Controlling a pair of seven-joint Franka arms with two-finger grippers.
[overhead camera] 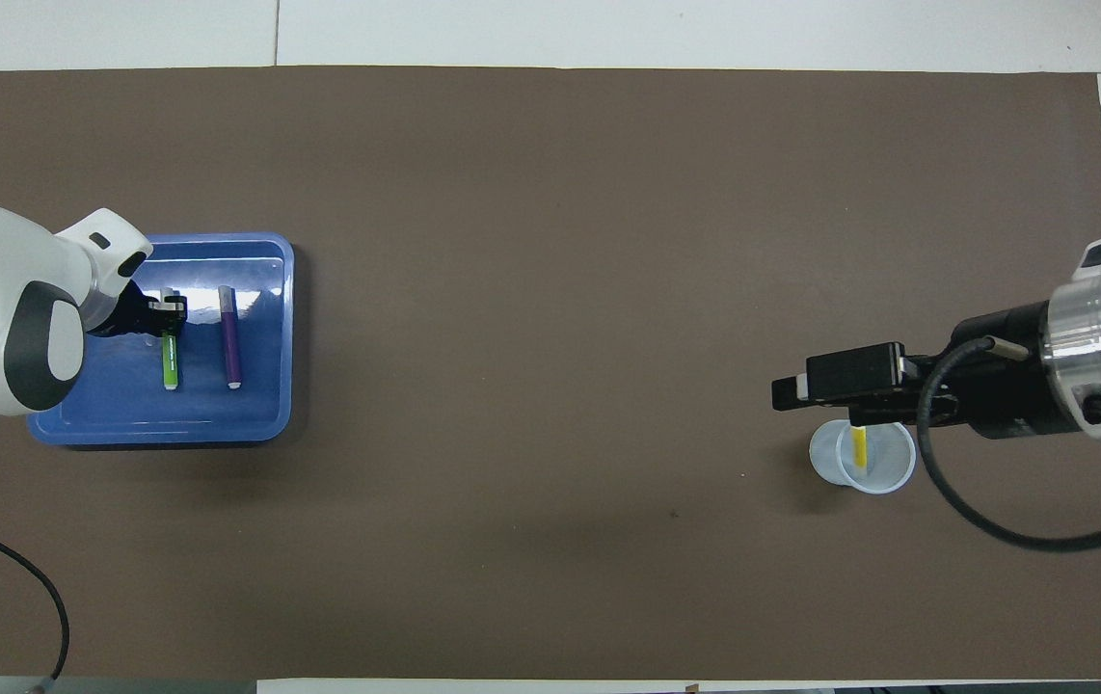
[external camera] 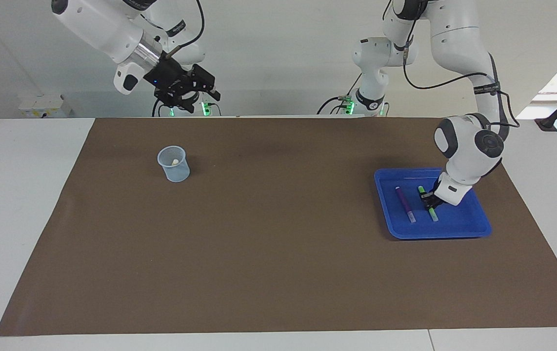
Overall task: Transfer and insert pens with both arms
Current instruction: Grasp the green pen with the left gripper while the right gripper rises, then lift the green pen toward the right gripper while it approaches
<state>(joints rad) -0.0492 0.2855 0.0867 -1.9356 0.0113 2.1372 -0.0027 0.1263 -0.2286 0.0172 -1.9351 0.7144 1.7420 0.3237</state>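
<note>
My left gripper's fingers are covering the green pen near its pale cap. My right gripper will take hold of the pen by its bare green end (overhead camera: 170,368).
A green pen (external camera: 433,213) (overhead camera: 170,371) and a purple pen (external camera: 405,204) (overhead camera: 230,337) lie side by side in a blue tray (external camera: 434,233) (overhead camera: 223,424) toward the left arm's end of the table. My left gripper (external camera: 428,199) (overhead camera: 168,320) is down in the tray, at the green pen's middle. The yellow pen (overhead camera: 859,447) stands in a clear plastic cup (external camera: 173,170) (overhead camera: 888,474); only its pale cap (external camera: 175,162) shows in the facing view. My right gripper (external camera: 204,100) (overhead camera: 787,390) is open and empty, raised high over the cup's area.
A brown mat (external camera: 278,253) covers most of the white table. My two white arms, with green lights (external camera: 351,105) at their bases, stand at one edge of the table. A black cable (overhead camera: 994,530) hangs from the right wrist.
</note>
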